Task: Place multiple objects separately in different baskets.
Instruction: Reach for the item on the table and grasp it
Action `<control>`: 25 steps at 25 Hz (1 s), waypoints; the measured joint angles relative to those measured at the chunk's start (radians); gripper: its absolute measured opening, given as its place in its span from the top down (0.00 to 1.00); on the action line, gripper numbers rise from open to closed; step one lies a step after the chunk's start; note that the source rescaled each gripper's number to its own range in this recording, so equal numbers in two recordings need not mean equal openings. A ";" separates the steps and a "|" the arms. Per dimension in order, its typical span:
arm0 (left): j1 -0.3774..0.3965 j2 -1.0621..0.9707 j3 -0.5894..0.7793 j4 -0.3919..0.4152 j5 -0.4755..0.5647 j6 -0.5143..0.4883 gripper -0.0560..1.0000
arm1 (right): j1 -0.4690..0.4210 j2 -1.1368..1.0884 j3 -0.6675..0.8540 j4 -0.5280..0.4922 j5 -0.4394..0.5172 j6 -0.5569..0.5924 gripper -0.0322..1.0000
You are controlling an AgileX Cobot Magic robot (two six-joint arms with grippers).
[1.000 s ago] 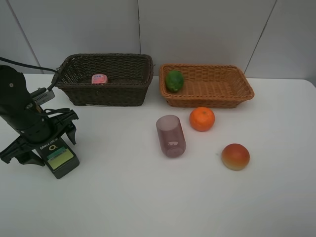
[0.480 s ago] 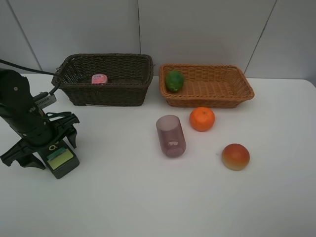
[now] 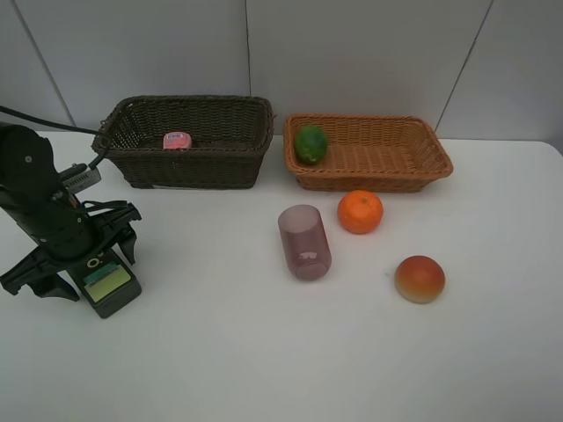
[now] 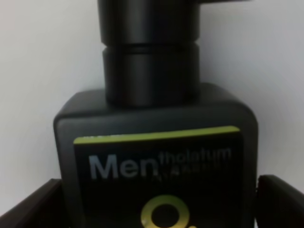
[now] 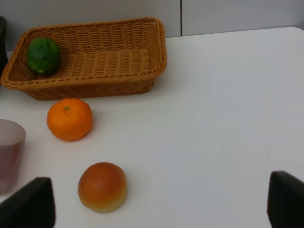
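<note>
I will next use my left gripper to grab the black green-labelled bottle by its labelled body [image 3: 105, 279] [image 4: 159, 176], so I can put it into the dark brown basket.
The flat black green-labelled bottle [image 3: 109, 287] [image 4: 156, 152] lies on the table at the left. My left gripper [image 3: 84, 264] [image 4: 156, 209] is open and low over it, one finger on each side. The pink bottle [image 3: 177, 140] sits in the dark brown basket [image 3: 141, 171]. The green fruit [image 3: 310, 143] [image 5: 43, 55] rests in the tan basket [image 3: 378, 180] [image 5: 95, 88]. On the table lie the purple cup [image 3: 304, 243] [image 5: 9, 152], the orange [image 3: 360, 212] [image 5: 69, 119] and the red-orange bun [image 3: 420, 279] [image 5: 102, 186]. My right gripper [image 5: 156, 204] is open and holds nothing; the exterior view does not show it.
Both baskets stand side by side at the back of the white table, against a grey wall. A black cable [image 3: 53, 123] runs from the left arm toward the dark basket's corner.
The left arm has come down slightly over the black bottle. Everything else has stayed in place.
</note>
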 joint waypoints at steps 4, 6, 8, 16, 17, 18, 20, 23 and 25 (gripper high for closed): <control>0.000 0.020 0.000 0.001 -0.001 0.000 0.00 | 0.000 0.000 0.000 0.000 0.000 0.000 0.06; 0.000 0.020 0.000 0.001 -0.001 0.000 0.00 | 0.000 0.000 0.000 0.000 0.000 0.000 0.06; 0.000 0.021 0.000 0.001 -0.001 0.000 0.00 | 0.000 0.000 0.000 0.000 0.000 0.000 0.06; 0.000 0.021 0.000 0.000 0.036 0.000 0.29 | 0.000 0.000 0.000 0.000 0.000 0.000 0.06; 0.000 0.021 0.000 -0.003 0.042 0.000 0.29 | 0.000 0.000 0.000 -0.001 0.000 0.000 0.06; 0.000 0.021 0.000 -0.004 0.044 0.000 0.29 | 0.000 0.000 0.000 -0.001 0.000 0.000 0.06; 0.000 0.021 0.000 -0.004 0.044 0.000 0.29 | 0.000 0.000 0.000 -0.001 0.000 0.000 0.06; 0.000 0.021 0.000 -0.005 0.040 0.000 0.29 | 0.000 0.000 0.000 -0.001 0.000 0.000 0.06; 0.000 0.021 0.000 -0.006 0.040 0.000 0.29 | 0.000 0.000 0.000 -0.001 0.000 0.000 0.06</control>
